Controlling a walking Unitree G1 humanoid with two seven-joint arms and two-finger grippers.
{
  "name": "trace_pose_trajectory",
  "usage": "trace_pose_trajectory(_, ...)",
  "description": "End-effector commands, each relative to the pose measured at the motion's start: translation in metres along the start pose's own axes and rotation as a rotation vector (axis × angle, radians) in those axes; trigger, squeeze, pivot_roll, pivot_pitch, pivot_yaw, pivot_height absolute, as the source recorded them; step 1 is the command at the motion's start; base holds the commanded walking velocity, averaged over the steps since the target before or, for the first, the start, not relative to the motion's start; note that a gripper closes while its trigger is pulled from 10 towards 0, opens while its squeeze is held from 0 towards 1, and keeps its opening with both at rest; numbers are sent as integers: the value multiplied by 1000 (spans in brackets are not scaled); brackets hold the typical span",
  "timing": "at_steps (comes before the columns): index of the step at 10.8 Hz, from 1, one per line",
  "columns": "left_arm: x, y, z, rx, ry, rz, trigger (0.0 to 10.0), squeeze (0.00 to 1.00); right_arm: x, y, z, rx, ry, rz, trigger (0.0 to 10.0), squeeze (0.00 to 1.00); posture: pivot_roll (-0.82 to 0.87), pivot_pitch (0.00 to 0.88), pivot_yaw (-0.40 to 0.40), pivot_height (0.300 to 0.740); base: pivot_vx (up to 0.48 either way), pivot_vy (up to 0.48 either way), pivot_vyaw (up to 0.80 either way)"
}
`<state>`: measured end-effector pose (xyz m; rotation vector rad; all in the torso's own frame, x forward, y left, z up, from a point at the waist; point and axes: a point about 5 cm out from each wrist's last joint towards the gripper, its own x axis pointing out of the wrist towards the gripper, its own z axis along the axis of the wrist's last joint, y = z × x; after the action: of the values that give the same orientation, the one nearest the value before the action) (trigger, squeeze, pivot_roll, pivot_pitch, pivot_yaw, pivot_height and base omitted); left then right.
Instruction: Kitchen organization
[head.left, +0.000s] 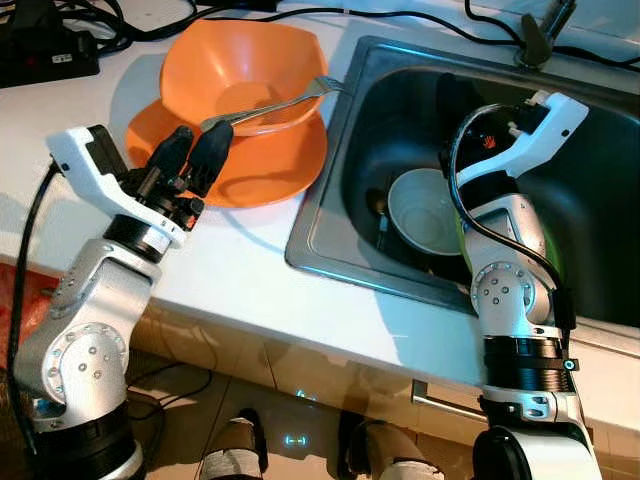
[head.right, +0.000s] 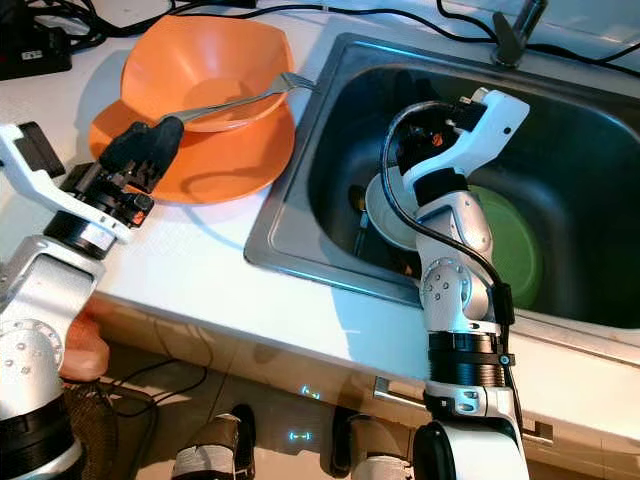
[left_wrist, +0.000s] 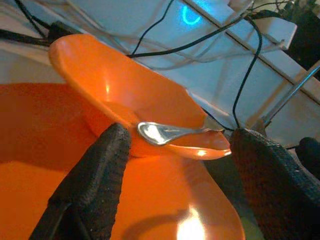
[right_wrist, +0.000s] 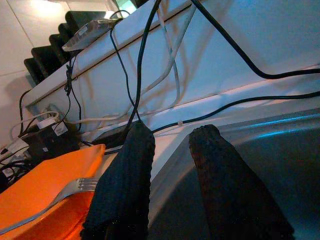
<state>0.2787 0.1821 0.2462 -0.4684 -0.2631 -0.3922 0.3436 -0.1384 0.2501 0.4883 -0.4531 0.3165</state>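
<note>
My left gripper is to grab the fork next by its smooth handle end, because the fork's teeth stick out over the bowl's far rim.
A silver fork lies across an orange bowl, its tines pointing towards the sink. The bowl rests on an orange plate on the white counter. My left gripper is open at the bowl's near rim. In the left wrist view the fork's handle end lies between the fingers without touching them. My right gripper hangs over the steel sink, slightly open with nothing between its fingers. A white bowl and a green plate lie in the sink.
The faucet stands behind the sink. Black cables run along the back of the counter, with a black box at the far left. The counter's front edge is just below my arms, and a drawer handle sits under it.
</note>
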Motion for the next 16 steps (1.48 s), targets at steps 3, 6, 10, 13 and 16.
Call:
trace_pose_trajectory(3, -2, 5, 0, -69, -25, 40, 10000, 0, -5, -4, -6, -4, 24, -18, 10000, 0, 163, 258, -51, 740, 0, 0, 0)
trace_pose_trajectory(6, 4, 6, -7, -112, -23, 78, 10000, 0, -4, -3, -7, -3, 32, -15, 10000, 0, 165, 263, -55, 740, 0, 0, 0)
trace_pose_trajectory(10, 23, -2, -13, -165, -14, 53, 10000, 0, -4, -3, -5, -9, 28, -17, 10000, 0, 151, 263, -53, 740, 0, 0, 0)
trace_pose_trajectory(13, 31, -2, -8, -174, -40, 67, 10000, 0, -5, -4, -5, -10, 29, -19, 10000, 0, 151, 266, -54, 740, 0, 0, 0)
trace_pose_trajectory(16, 34, -4, -13, -178, -30, 74, 0, 0, -5, -5, -5, -11, 32, -19, 10000, 0, 148, 266, -55, 740, 0, 0, 0)
